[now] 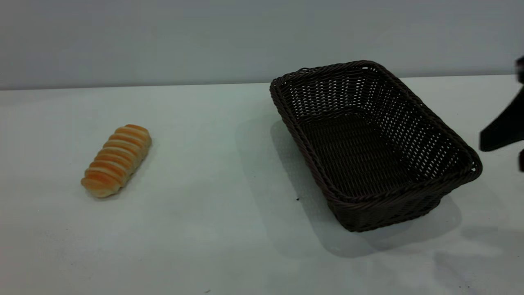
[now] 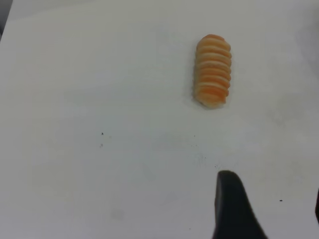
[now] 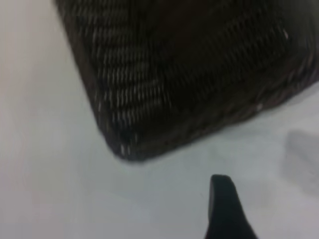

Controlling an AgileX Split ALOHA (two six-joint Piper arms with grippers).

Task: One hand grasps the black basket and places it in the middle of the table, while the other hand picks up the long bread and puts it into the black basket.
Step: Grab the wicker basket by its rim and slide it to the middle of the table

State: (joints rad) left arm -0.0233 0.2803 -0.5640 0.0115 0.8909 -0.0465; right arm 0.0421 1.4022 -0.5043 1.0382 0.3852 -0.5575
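My right gripper is going to grab the black basket (image 1: pixel 389 213) by its braided rim (image 1: pixel 471 158) next, to place it in the middle of the table.
The long bread (image 1: pixel 116 159) lies on the white table (image 1: pixel 229 172) at the left, its length running from near left to far right. The black basket (image 1: pixel 389 213) stands empty on the right half, set at an angle. My right gripper (image 1: pixel 502 132) hovers at the right edge, just beyond the basket's right corner, apart from it. In the right wrist view one finger (image 3: pixel 224 209) shows near a basket corner (image 3: pixel 174 74), with nothing held. My left gripper (image 2: pixel 271 199) is open above bare table, short of the bread (image 2: pixel 213 77).
A grey wall runs behind the table's far edge. A few dark specks (image 1: pixel 297 199) mark the tabletop. Broad bare table lies between the bread and the basket and along the front.
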